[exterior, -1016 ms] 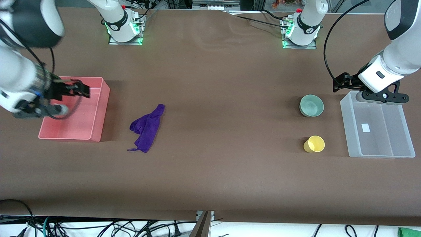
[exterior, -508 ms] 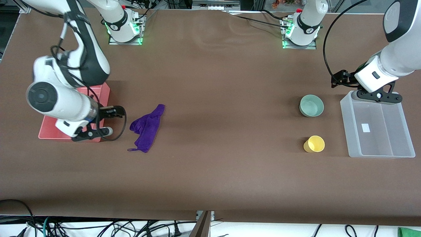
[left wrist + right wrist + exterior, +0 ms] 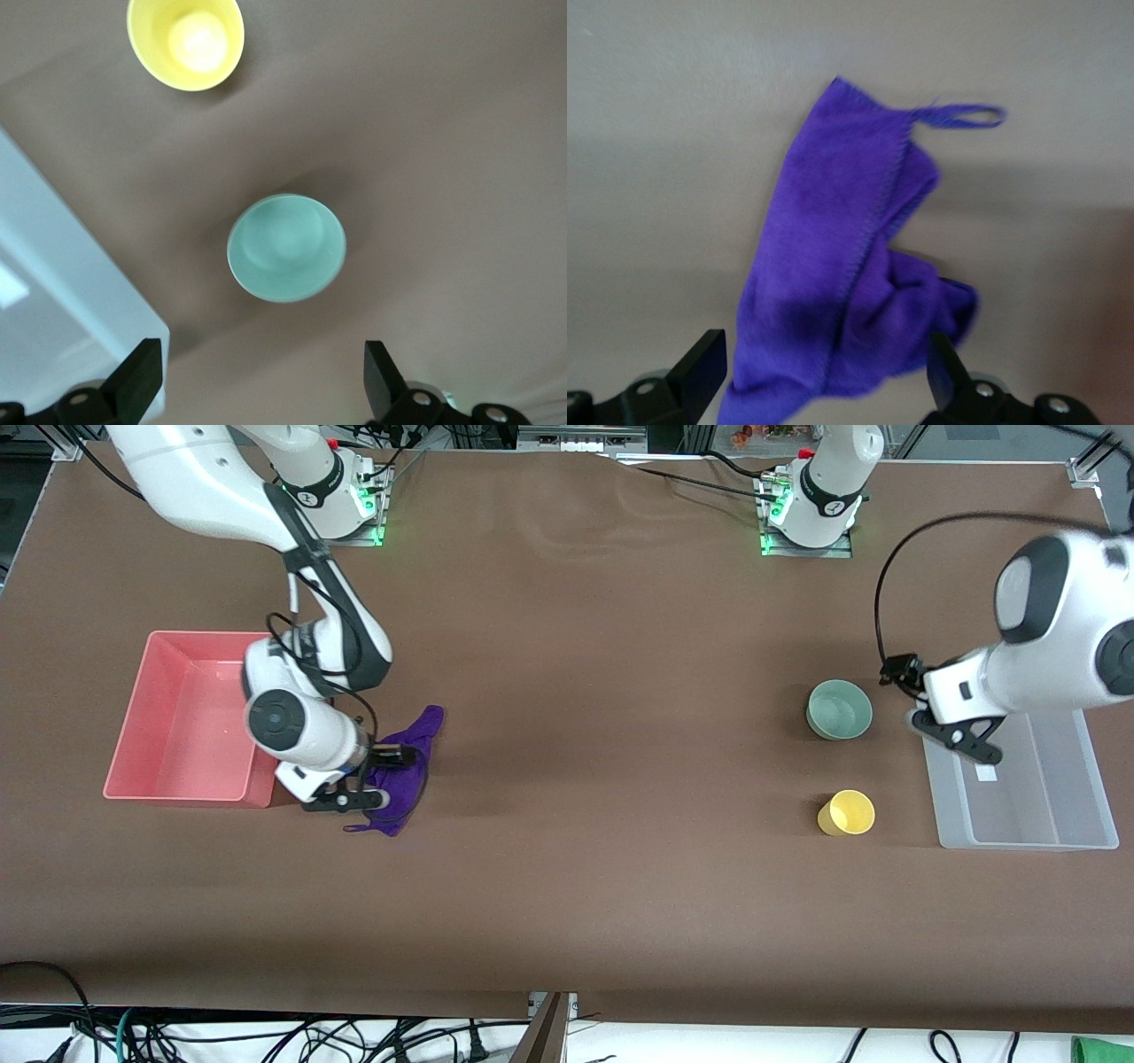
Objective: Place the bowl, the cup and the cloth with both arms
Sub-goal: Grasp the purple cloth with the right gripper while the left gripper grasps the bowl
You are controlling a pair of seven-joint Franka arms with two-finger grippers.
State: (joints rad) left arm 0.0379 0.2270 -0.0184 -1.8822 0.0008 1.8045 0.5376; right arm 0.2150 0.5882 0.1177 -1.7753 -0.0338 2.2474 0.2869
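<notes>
The robot's right gripper will next pinch the purple cloth (image 3: 423, 731) by its bunched end, opposite its loop tag. The cloth can then go in the pink bin.
The purple cloth (image 3: 423, 731) lies crumpled on the table beside the pink bin; in the right wrist view the cloth (image 3: 850, 257) shows its loop tag. My right gripper (image 3: 381, 778) hangs open over the cloth, its fingers (image 3: 700, 367) straddling it without touching. The sage-green bowl (image 3: 839, 708) stands upright, with the yellow cup (image 3: 847, 813) nearer the front camera. My left gripper (image 3: 908, 695) is open and empty, in the air between the bowl and the clear bin. The left wrist view shows the bowl (image 3: 286, 248) and the cup (image 3: 186, 40).
A pink bin (image 3: 208, 636) stands at the right arm's end of the table. A clear plastic bin (image 3: 952, 806) stands at the left arm's end, beside the bowl and cup; its corner shows in the left wrist view (image 3: 53, 292). Brown table between them.
My right arm has swung from over the pink bin to over the cloth. My left gripper has moved from the clear bin's corner toward the bowl. Bowl, cup and cloth have not moved.
</notes>
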